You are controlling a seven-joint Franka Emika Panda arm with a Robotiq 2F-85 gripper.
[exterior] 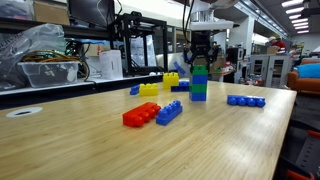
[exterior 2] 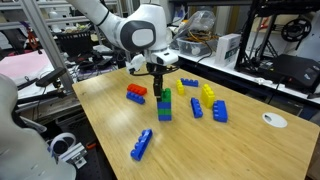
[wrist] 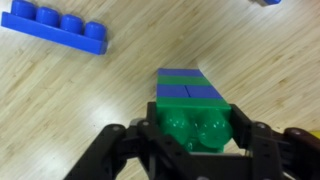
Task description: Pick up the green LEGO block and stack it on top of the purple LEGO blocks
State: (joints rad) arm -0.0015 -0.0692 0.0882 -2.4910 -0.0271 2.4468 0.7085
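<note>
The green LEGO block's lower edge [exterior: 199, 75] [wrist: 192, 103] meets the tower of blue and green LEGO blocks flush, so it is time for my gripper to open now. The block would remain stacked.
My gripper [wrist: 197, 140] is shut on the green LEGO block [wrist: 197, 128], with one finger on each side of it. The block sits directly over the tower of blue and green LEGO blocks [wrist: 186, 92], touching its top or just above it; I cannot tell which. The tower's blue bottom brick [wrist: 179, 73] rests on the wooden table. In both exterior views the gripper [exterior: 203, 55] [exterior 2: 160, 82] hangs straight down over the tower [exterior: 200, 82] [exterior 2: 164, 108], with the green block [exterior: 200, 69] [exterior 2: 161, 95] at its top.
A red brick [exterior: 140, 115] [exterior 2: 136, 93] and a blue brick [exterior: 168, 112] lie near the tower. Yellow bricks [exterior: 148, 89] [exterior 2: 208, 93] lie behind. A long blue brick [exterior: 245, 100] [exterior 2: 142, 145] [wrist: 55, 25] lies apart. A white disc [exterior 2: 274, 120] sits near the table edge.
</note>
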